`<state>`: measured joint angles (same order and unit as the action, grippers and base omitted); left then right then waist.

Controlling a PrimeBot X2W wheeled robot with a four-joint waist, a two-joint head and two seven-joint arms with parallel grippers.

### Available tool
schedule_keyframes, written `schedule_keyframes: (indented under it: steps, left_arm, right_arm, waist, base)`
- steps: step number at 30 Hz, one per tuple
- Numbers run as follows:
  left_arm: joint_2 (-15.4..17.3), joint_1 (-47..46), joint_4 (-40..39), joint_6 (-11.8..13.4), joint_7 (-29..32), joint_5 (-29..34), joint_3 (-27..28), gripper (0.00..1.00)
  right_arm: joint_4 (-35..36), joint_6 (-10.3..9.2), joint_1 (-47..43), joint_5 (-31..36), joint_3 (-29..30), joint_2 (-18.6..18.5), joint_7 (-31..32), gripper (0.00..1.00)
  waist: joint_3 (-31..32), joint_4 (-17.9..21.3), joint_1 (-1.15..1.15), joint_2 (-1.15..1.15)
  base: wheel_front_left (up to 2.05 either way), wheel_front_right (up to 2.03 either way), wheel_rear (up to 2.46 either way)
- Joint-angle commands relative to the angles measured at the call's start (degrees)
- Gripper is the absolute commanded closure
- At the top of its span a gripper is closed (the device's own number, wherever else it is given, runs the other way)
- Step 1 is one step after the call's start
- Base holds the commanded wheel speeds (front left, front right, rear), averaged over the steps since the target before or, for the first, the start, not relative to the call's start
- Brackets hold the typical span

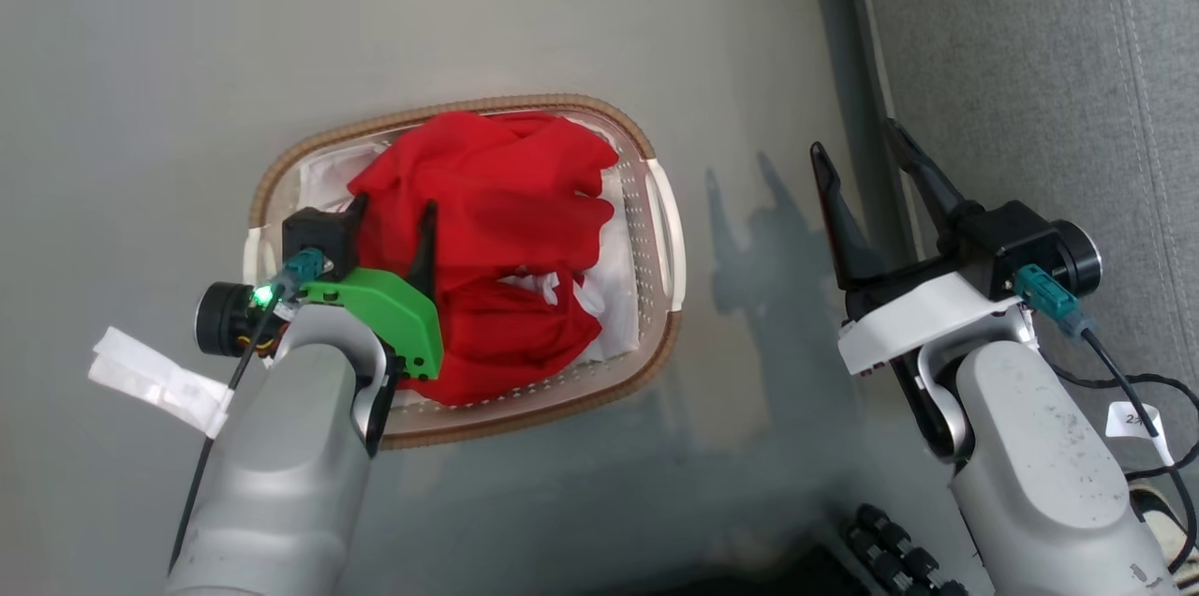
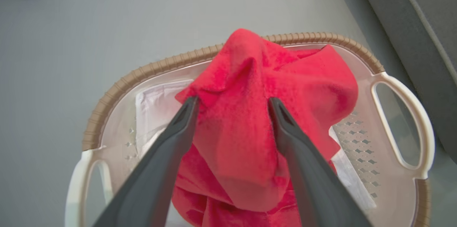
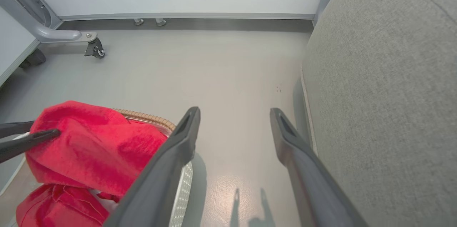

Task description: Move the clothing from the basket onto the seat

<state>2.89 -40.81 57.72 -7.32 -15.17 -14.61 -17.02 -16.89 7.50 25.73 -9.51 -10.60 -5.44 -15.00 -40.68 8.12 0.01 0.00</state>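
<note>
The robot's left hand should next grab the raised fold of the red clothing between its fingers, while the rest lies heaped and slack [image 1: 523, 202].
The red clothing [image 1: 496, 230] lies heaped in the oval cream basket [image 1: 525, 101] on the grey floor, with bits of white liner showing around it. My left gripper [image 1: 395, 202] is above the basket, open. In the left wrist view a raised fold of the clothing [image 2: 250, 87] stands between the spread fingers of the left gripper [image 2: 232, 102]. My right gripper [image 1: 854, 139] hangs open and empty over the floor between the basket and the grey seat [image 1: 1049, 62]. The right wrist view shows the right gripper [image 3: 234, 111], the clothing [image 3: 93, 145] and the seat [image 3: 375, 95].
A strip of bare floor separates the basket's right handle [image 1: 667, 230] from the seat's edge. A grey frame on a caster wheel [image 3: 94, 48] stands far back by the wall. Black cables and a dark part of my base [image 1: 899, 558] sit near the bottom right.
</note>
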Motion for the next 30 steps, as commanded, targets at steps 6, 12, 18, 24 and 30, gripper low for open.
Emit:
schedule_keyframes:
  steps: [6,12,18,24,30]
  left_arm:
    - [0.7,-5.3,6.5,-0.2,0.0,-1.7,0.9,0.0]
    - [0.2,-8.4,11.3,-0.2,1.0,-3.7,-1.1,0.0]
    - [0.2,-10.4,13.7,-0.2,3.7,-5.6,-3.6,0.0]
    - [0.1,-11.4,14.5,-0.2,7.0,-7.8,-6.1,0.0]
    - [0.1,-11.5,14.3,-0.2,6.1,-9.4,-8.4,1.0]
  right_arm:
    - [0.3,-0.02,1.1,-0.5,0.0,0.4,-0.3,0.0]
    - [0.5,-0.02,1.4,-0.6,-0.5,1.1,-0.3,0.0]
    - [0.5,-0.02,1.8,-0.8,-1.2,1.5,-0.3,0.0]
    - [0.5,-0.02,1.9,-1.0,-0.8,1.8,-0.3,0.0]
    - [-0.3,-0.02,1.4,-1.2,-0.6,2.0,-0.3,0.0]
  waist:
    - [-3.5,2.5,-0.01,0.0]
    - [-4.7,3.3,-0.01,0.0]
    - [-6.1,4.1,-0.01,0.0]
    - [-6.8,4.8,-0.01,0.0]
    - [-5.7,5.0,-0.01,0.0]
  base:
    - [0.0,0.0,0.0]
    - [0.0,0.0,0.0]
    - [0.0,0.0,0.0]
    - [0.0,0.0,0.0]
    - [0.0,0.0,0.0]
